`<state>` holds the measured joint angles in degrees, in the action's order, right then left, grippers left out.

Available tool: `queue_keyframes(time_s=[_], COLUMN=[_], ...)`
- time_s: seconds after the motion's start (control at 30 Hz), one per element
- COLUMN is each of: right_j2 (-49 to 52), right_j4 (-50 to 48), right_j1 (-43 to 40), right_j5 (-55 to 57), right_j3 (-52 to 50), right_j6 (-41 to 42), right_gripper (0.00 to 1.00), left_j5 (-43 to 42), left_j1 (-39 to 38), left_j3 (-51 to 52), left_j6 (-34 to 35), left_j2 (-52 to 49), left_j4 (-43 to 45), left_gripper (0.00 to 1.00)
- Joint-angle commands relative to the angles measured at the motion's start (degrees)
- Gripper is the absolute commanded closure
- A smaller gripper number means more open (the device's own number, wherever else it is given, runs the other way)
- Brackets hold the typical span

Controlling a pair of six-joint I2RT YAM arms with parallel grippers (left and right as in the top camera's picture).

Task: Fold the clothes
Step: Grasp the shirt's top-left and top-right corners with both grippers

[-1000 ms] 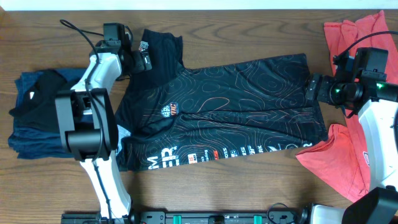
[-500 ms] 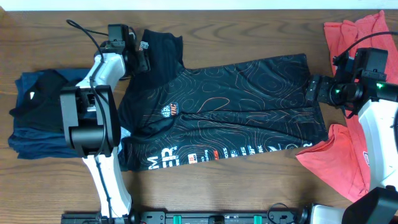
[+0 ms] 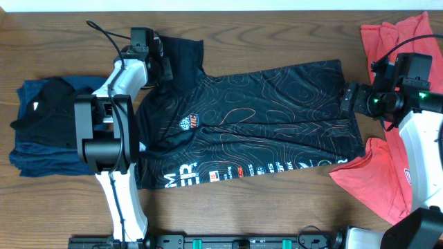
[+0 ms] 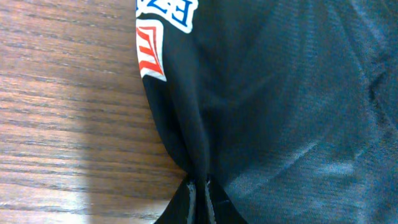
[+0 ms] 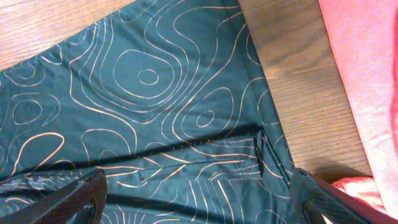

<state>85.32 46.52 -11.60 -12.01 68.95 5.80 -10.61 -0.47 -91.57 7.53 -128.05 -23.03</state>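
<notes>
To fold it lengthwise, my right gripper next needs to pick up the black shirt's hem point(image 3: 340, 73) point(image 5: 238, 14), opposite the sleeve my left gripper holds.
The black shirt point(image 3: 263, 117) with wavy contour lines lies spread flat across the table's middle. My left gripper point(image 3: 164, 68) is at its upper-left sleeve. In the left wrist view the gripper point(image 4: 199, 200) is shut, with a fold of the black sleeve fabric point(image 4: 280, 106) pinched between the fingers beside a white and orange logo point(image 4: 152, 53). At the shirt's right hem my right gripper point(image 3: 345, 101) stands open. Its fingers point(image 5: 68, 199) hover above the printed cloth point(image 5: 155, 93) without closing on it.
Coral-red garments lie at the right edge, one at the back point(image 3: 391, 38) and one nearer the front point(image 3: 374, 181). A folded stack of dark blue and black clothes point(image 3: 41, 135) sits at the left. Bare wooden table point(image 3: 277, 34) surrounds the shirt.
My left gripper has slid right onto the shirt's sleeve and gone from open to shut on the fabric. The right arm has not moved.
</notes>
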Motion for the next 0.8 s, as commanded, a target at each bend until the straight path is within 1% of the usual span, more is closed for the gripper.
queue_keyframes(time_s=[0.0,0.1,0.17,0.27,0.33,0.43,0.5,0.67,0.77], right_j2=[2.3,5.4,8.5,13.2,16.7,22.1,25.2,32.3,35.7], right_j4=[-1.3,-4.4,-8.3,-16.8,-24.4,-36.1,-42.5,-54.0,-58.6], right_j1=[0.4,0.5,1.0,1.8,2.4,3.0,3.3,3.8,3.8], right_j5=[0.0,-0.3,-0.3,-0.2,0.0,0.0,-0.1,-0.2,-0.2], right_j3=[0.6,0.6,0.7,0.7,0.7,0.7,0.7,0.7,0.7], right_j6=[-0.7,-0.7,-0.7,-1.0,-2.3,-3.0,-3.1,-3.1,-2.8], right_gripper=[0.08,0.09,0.09,0.09,0.09,0.03,0.02,0.01,0.01], left_j5=[1.2,2.3,2.2,2.2,2.3,2.3,2.3,2.3,2.2], left_j1=[0.9,1.1,1.1,0.9,0.9,1.0,1.0,1.0,1.0], left_j3=[-0.2,-0.2,-0.2,-0.2,-0.2,-0.2,-0.2,-0.2,-0.2], left_j6=[1.1,3.6,4.4,4.4,4.4,4.4,4.4,4.4,4.4], left_j2=[-0.9,0.1,0.5,0.5,0.5,0.5,0.5,0.5,0.5], left_j4=[-0.9,-1.7,-2.3,-4.0,-5.5,-6.8,-7.4,-8.0,-8.0], left_gripper=[0.94,0.94,0.94,0.94,0.94,0.94,0.94,0.94,0.94])
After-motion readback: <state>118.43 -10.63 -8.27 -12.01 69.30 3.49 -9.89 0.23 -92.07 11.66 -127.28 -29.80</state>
